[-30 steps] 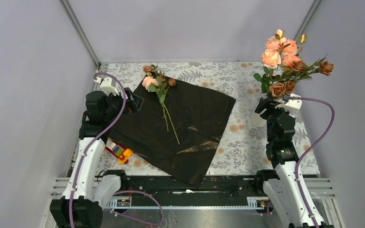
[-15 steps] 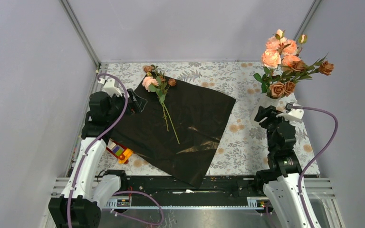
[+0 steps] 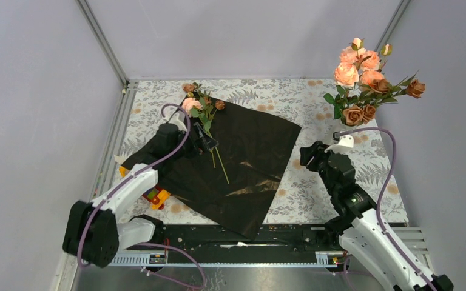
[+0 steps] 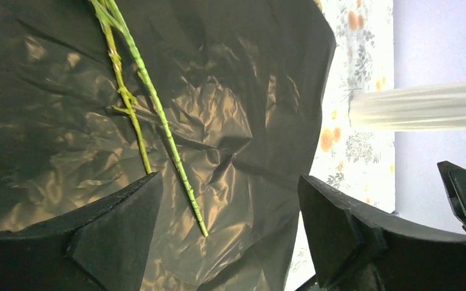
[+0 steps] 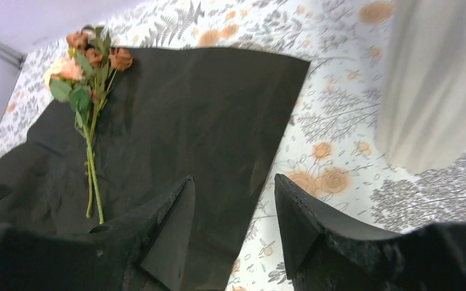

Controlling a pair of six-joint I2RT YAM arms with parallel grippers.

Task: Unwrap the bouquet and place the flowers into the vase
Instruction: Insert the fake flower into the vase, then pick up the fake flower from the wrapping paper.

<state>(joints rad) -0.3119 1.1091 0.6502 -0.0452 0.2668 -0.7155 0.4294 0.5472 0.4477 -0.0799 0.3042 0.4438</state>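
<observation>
My left gripper should next hold the peach-pink flower by its bare green stem (image 3: 220, 160) (image 4: 163, 120). The flower's leafy part then stays free for my right gripper.
The bouquet's black wrapping paper (image 3: 230, 160) lies spread flat on the table. One sprig of peach-pink flowers (image 3: 201, 112) rests on its far left part, stems (image 4: 151, 109) pointing toward me. The other flowers (image 3: 364, 76) stand in the white vase (image 3: 338, 129) at the right. My left gripper (image 3: 209, 143) hovers over the paper beside the stems, open and empty (image 4: 229, 182). My right gripper (image 3: 306, 154) hangs over the paper's right edge, left of the vase (image 5: 443, 85), open with nothing between its fingers (image 5: 232, 182).
A colourful toy-block car (image 3: 153, 194) sits at the paper's near left edge, under the left arm. Grey walls close the table on the left, back and right. The floral tablecloth (image 3: 315, 182) shows around the paper.
The left arm has swung right from the table's left edge to the stems on the paper. The right arm has drawn back left from the vase, its jaws narrowing somewhat.
</observation>
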